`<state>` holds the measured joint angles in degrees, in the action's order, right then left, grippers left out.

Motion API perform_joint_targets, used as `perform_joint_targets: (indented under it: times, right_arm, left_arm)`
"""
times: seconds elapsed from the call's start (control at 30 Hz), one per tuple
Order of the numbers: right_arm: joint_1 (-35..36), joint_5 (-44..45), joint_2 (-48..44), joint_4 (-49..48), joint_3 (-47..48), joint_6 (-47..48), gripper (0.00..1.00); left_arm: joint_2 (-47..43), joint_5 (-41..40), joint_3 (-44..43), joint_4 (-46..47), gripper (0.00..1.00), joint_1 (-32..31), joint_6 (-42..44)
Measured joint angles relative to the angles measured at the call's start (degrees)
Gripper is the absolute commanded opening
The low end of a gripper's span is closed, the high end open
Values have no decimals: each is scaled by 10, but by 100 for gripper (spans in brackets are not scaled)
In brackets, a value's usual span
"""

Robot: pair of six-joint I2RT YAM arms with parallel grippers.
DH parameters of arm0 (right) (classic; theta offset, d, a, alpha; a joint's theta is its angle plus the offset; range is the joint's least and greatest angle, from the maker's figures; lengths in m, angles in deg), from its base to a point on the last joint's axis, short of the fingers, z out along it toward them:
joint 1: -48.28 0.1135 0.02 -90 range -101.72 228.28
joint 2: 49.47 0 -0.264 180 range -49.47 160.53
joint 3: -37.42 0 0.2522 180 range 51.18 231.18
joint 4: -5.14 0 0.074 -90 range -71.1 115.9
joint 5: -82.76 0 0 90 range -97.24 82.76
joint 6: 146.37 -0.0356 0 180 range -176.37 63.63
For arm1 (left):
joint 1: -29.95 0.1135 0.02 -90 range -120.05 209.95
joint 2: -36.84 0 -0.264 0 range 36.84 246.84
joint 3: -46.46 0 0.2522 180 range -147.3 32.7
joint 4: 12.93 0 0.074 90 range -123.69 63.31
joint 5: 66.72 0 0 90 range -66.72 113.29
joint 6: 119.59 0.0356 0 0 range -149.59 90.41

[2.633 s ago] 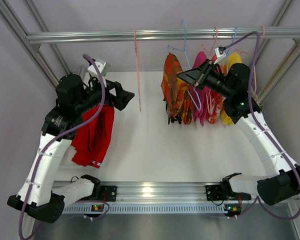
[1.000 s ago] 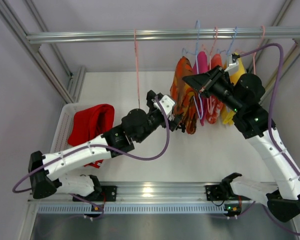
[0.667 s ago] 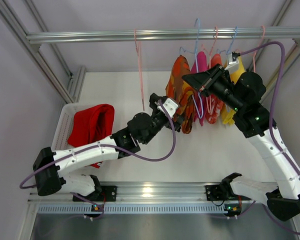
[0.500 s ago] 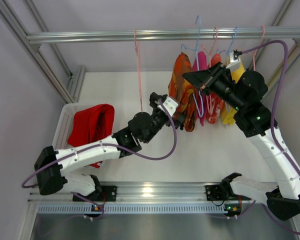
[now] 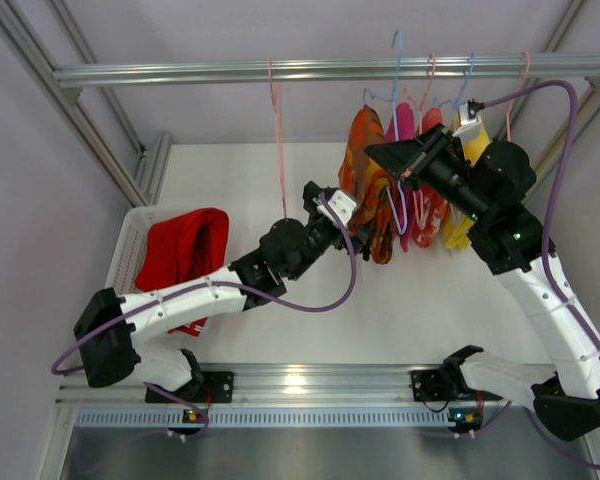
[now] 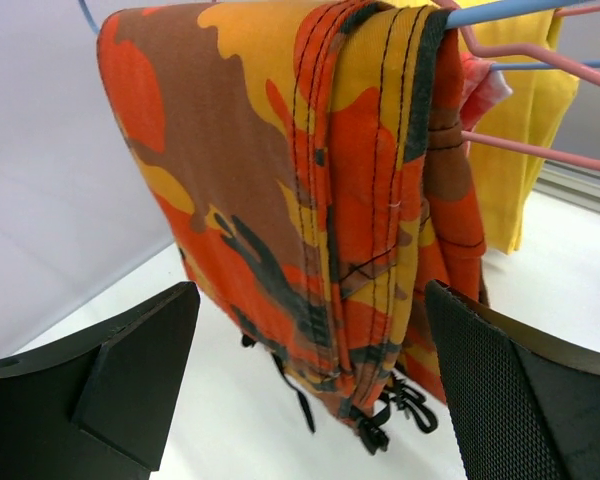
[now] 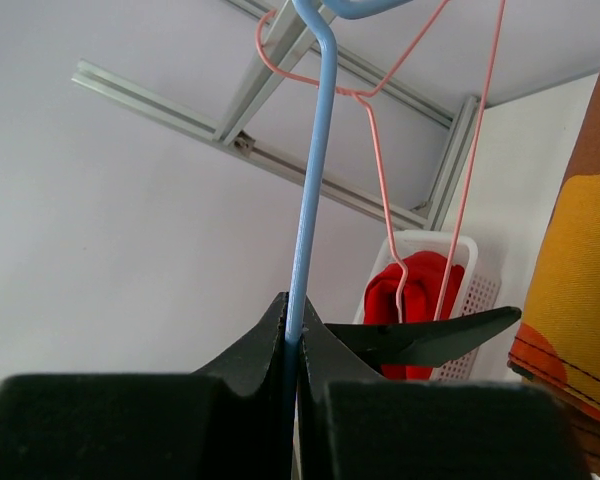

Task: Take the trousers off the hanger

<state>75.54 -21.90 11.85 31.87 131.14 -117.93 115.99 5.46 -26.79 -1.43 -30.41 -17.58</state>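
The orange patterned trousers need to come off, so my left gripper should next grab their seamed edge [image 7: 572,388] beneath the blue hanger's bar, leaving the wire [image 7: 310,190] free.
The orange patterned trousers [image 5: 365,165] hang folded over a blue hanger [image 5: 394,75] that my right gripper holds off the rail; they fill the left wrist view [image 6: 310,220]. My left gripper [image 5: 342,222] is open just in front of their lower end, one jaw on each side, not touching. My right gripper [image 5: 392,158] is shut on the blue hanger's wire [image 7: 310,190] below its hook. The plain red trousers [image 5: 183,256] lie in a white basket [image 5: 126,250] at the left and show in the right wrist view [image 7: 415,300].
An empty pink hanger [image 5: 277,140] hangs left of the orange trousers. More garments, pink [image 5: 405,130] and yellow [image 5: 467,150], hang on hangers further right. The aluminium rail [image 5: 230,72] spans the back.
My left arm has swung from the basket, leaving the red trousers there, and reached right to the orange trousers. My right gripper has moved slightly right with the hanger.
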Motion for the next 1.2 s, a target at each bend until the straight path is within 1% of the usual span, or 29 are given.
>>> perform_joint_targets:
  times: [0.13,0.37,0.57,0.73,0.87,0.9,1.03,1.17,1.2]
  right_arm:
    - [0,0,0,0,0,0,0]
    - [0,-5,0,0,1,-1,0]
    - [0,-5,0,0,1,-1,0]
    - [0,-5,0,0,1,-1,0]
    - [0,-7,0,-1,1,-3,0]
    - [0,-8,0,-1,1,-4,0]
    - [0,-10,-1,-2,1,-6,0]
    - [0,-10,-1,-9,1,-7,0]
    - [0,-10,-1,-10,1,-7,0]
  left_arm:
    - [0,6,0,0,99,0,-14]
    - [42,-29,-34,-16,98,13,-29]
    - [59,-39,-44,-28,98,24,-36]
    - [59,-35,-44,-24,99,26,-36]
    - [59,-17,-45,-18,99,27,-35]
    - [60,-15,-47,-18,99,28,-34]
    - [78,-16,-76,-17,93,29,-25]
    - [91,-16,-96,-17,93,37,-22]
    - [92,-16,-97,-17,91,38,-22]
